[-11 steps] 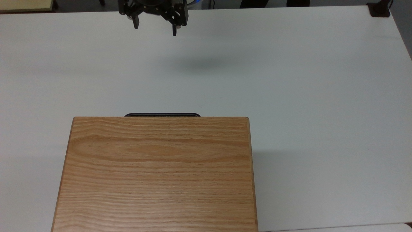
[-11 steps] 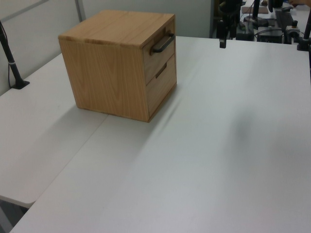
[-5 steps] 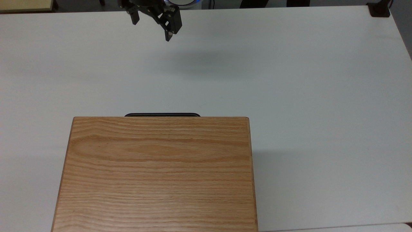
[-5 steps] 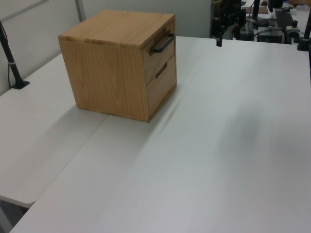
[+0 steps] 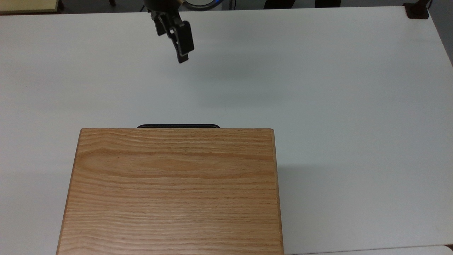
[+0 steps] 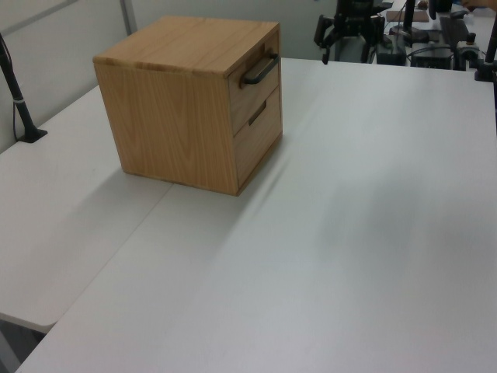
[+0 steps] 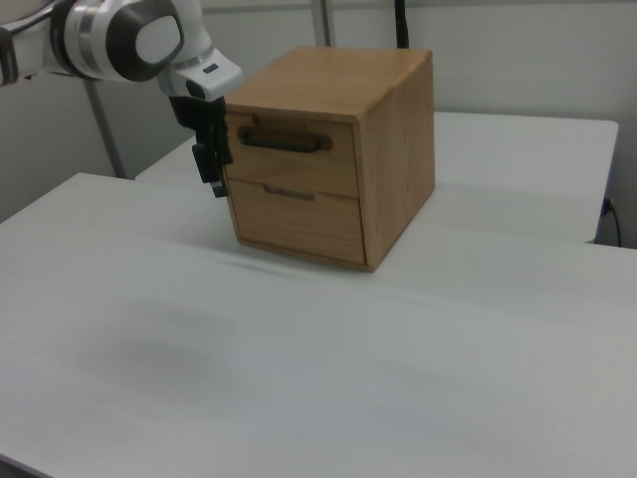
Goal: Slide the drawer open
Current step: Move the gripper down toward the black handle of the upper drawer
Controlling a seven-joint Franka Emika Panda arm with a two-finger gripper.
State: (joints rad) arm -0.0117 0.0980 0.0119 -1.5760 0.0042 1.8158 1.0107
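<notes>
The upper drawer (image 6: pixel 241 93) needs to slide open. My gripper should next take hold of it by its thin black bar handle (image 6: pixel 262 70).
The drawer (image 7: pixel 290 166) is the upper one of two in an oak cabinet (image 5: pixel 173 191), and it sits shut flush with the cabinet front. Its long black bar handle (image 7: pixel 284 139) runs across the front and just peeks past the cabinet top in the top view (image 5: pixel 178 126). In the left view the drawer (image 6: pixel 250 92) faces right. My gripper (image 5: pixel 170 46) hangs open in the air well out in front of the cabinet, touching nothing. In the right view the gripper (image 7: pixel 212 175) points down, level with the drawer's left end. The left view has the gripper (image 6: pixel 347 54) beyond the cabinet's right side.
A lower drawer (image 7: pixel 295 220) with a cut-out finger slot sits below. The white table (image 5: pixel 318 88) stretches wide in front of the cabinet. A black clamp post (image 6: pixel 17 92) stands at the left view's left, and lab equipment (image 6: pixel 439 35) lies behind the table's far edge.
The gripper has turned about an eighth of a turn, so its fingers now line up at a slant toward the cabinet. It has come a little lower in the top view and shifted left in the left view.
</notes>
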